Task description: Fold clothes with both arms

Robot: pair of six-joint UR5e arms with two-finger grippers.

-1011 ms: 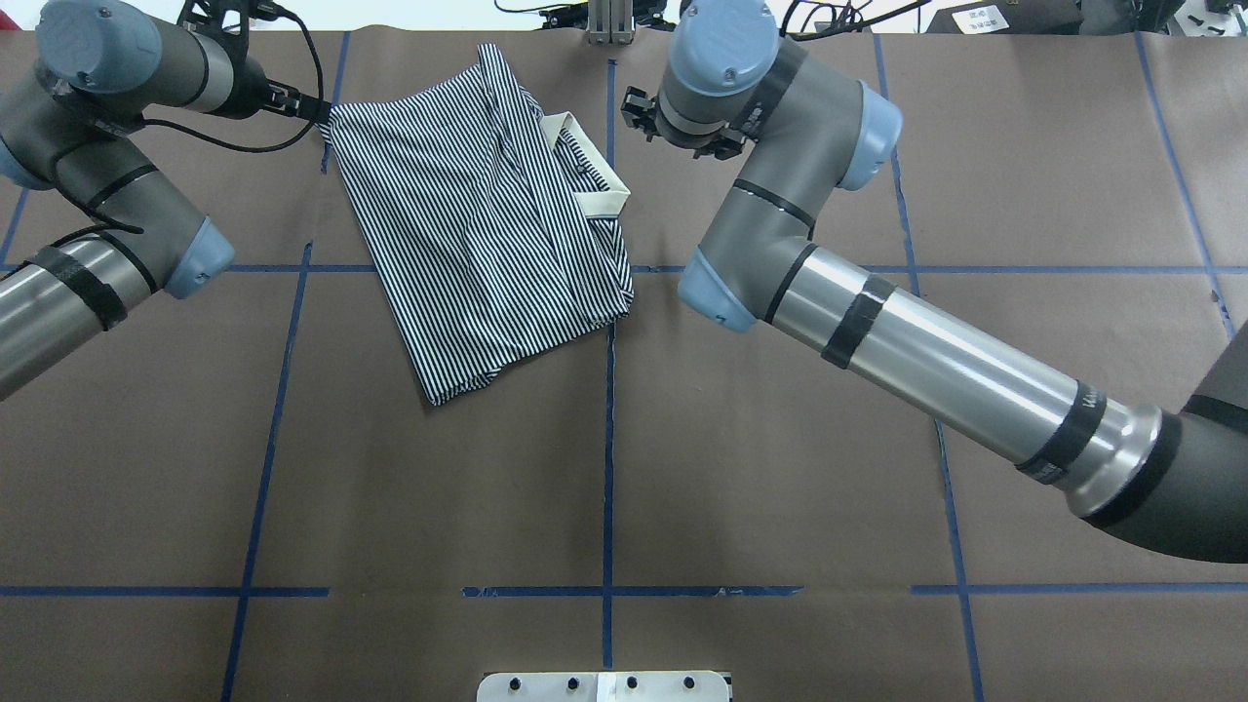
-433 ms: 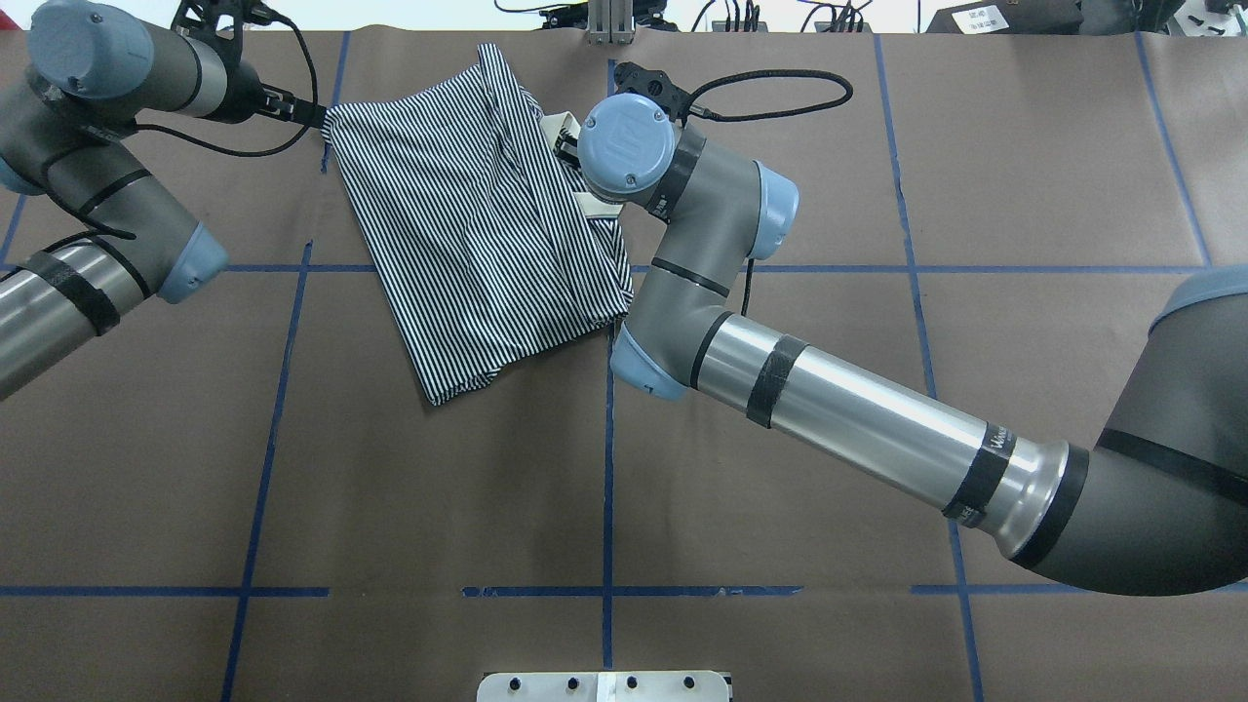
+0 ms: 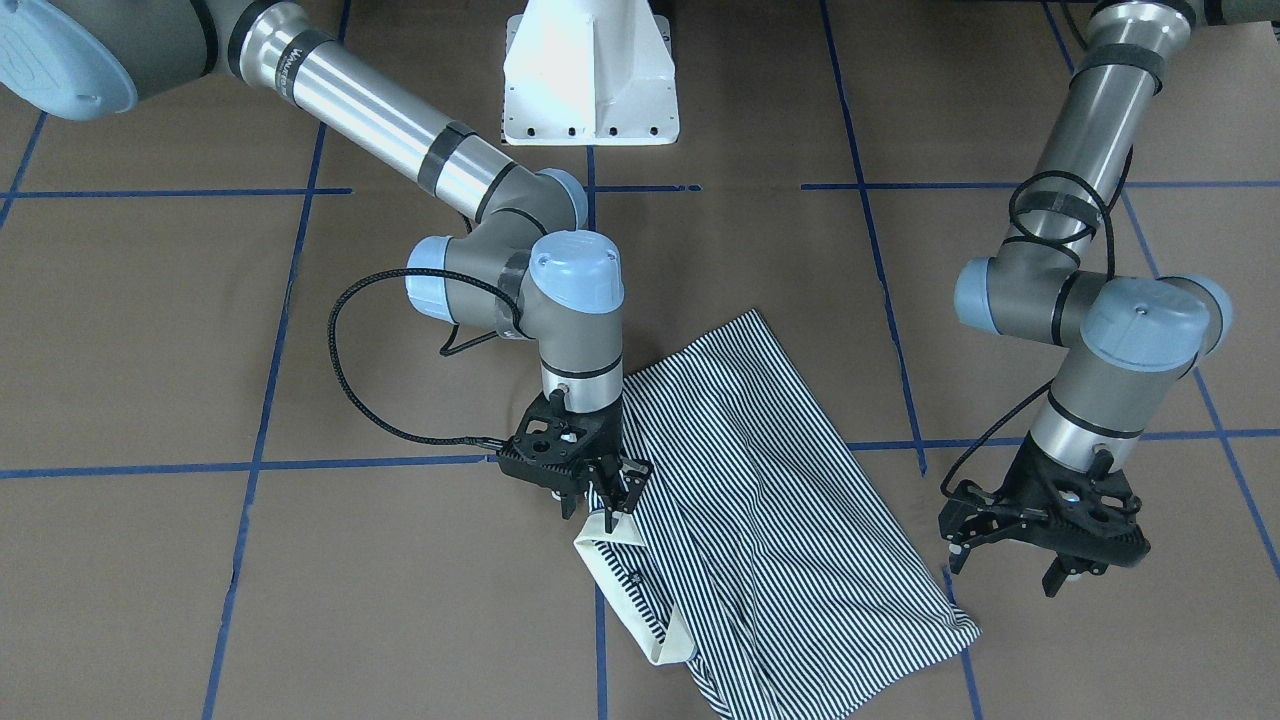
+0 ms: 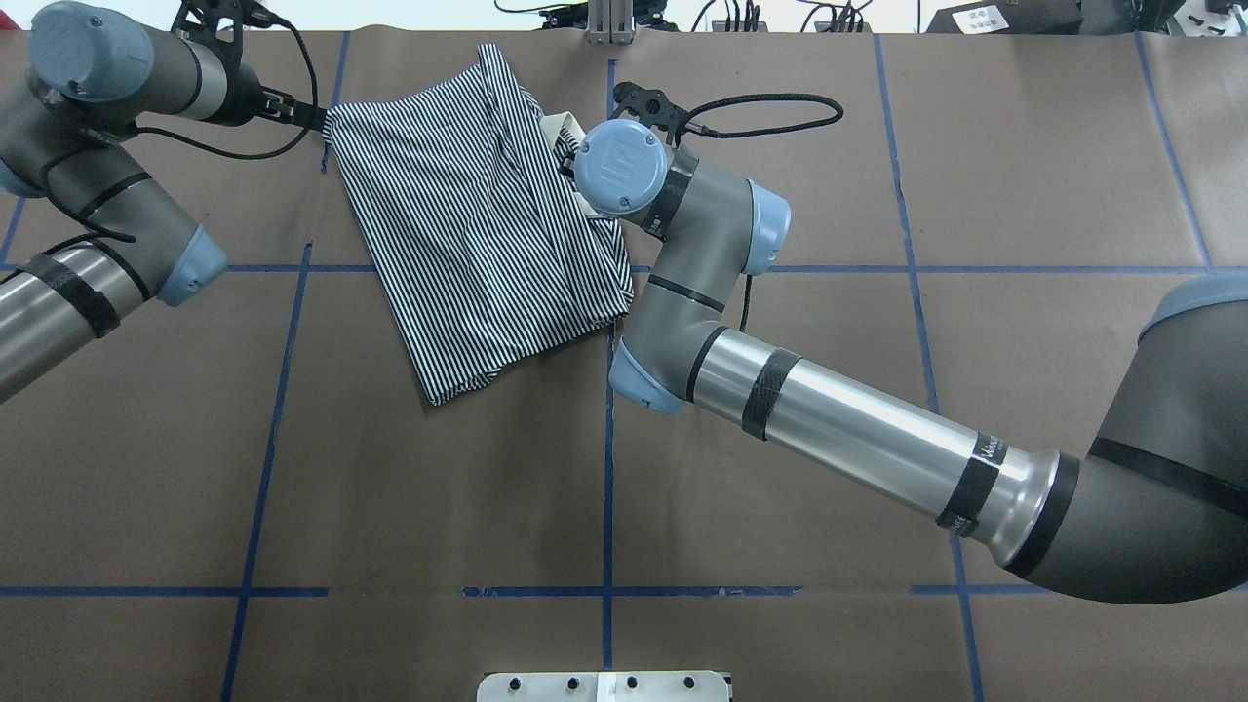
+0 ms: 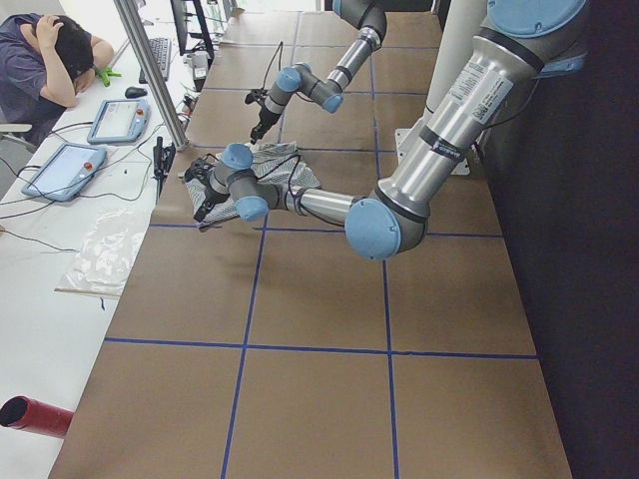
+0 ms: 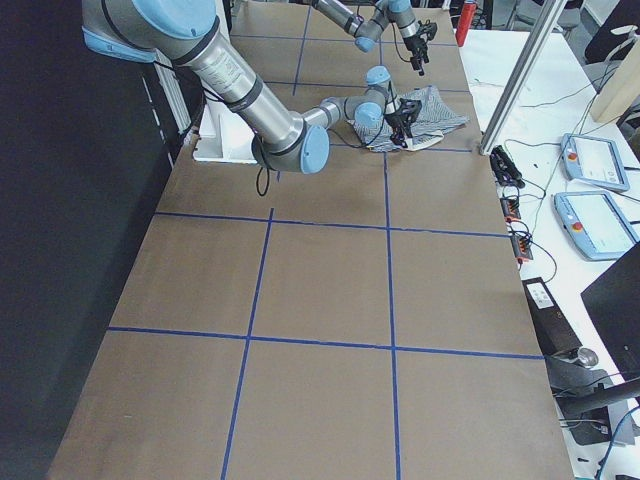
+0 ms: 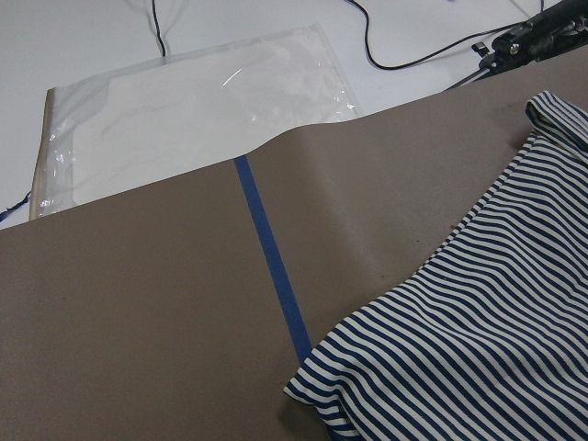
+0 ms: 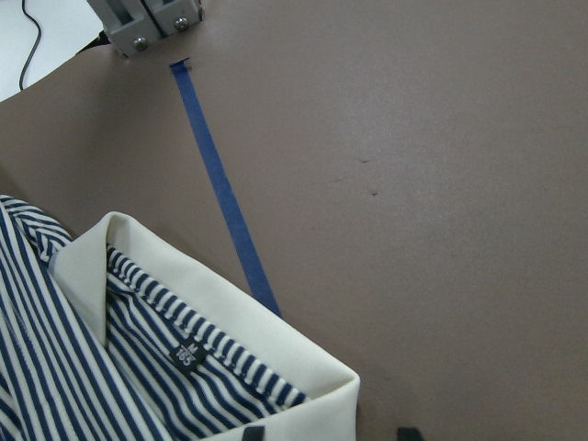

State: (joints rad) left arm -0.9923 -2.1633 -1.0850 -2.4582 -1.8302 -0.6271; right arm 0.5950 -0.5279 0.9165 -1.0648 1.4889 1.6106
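Observation:
The striped shirt needs to be folded and straightened. My right gripper should next take hold of the cream collar (image 3: 625,585) by its folded edge (image 3: 594,534) to do that.
The striped polo shirt (image 3: 770,500) lies folded on the brown table, its cream collar (image 3: 625,585) at the edge towards my right arm. It also shows in the overhead view (image 4: 458,224). My right gripper (image 3: 612,497) is low over the collar's end, open, with a fingertip on each side of the collar edge. The right wrist view shows the collar (image 8: 230,312) close up. My left gripper (image 3: 1005,570) is open and empty, hovering just beside the shirt's corner. The left wrist view shows that corner (image 7: 317,386).
Blue tape lines cross the table. The white pedestal base (image 3: 590,90) stands at the robot's side. A plastic sheet (image 7: 193,101) lies past the table's far edge, near a metal post (image 8: 147,23). An operator (image 5: 50,60) sits at a desk with tablets.
My right arm has swung left from clear of the shirt to over the collar and come down onto it. My left arm has hardly moved. The shirt lies as before.

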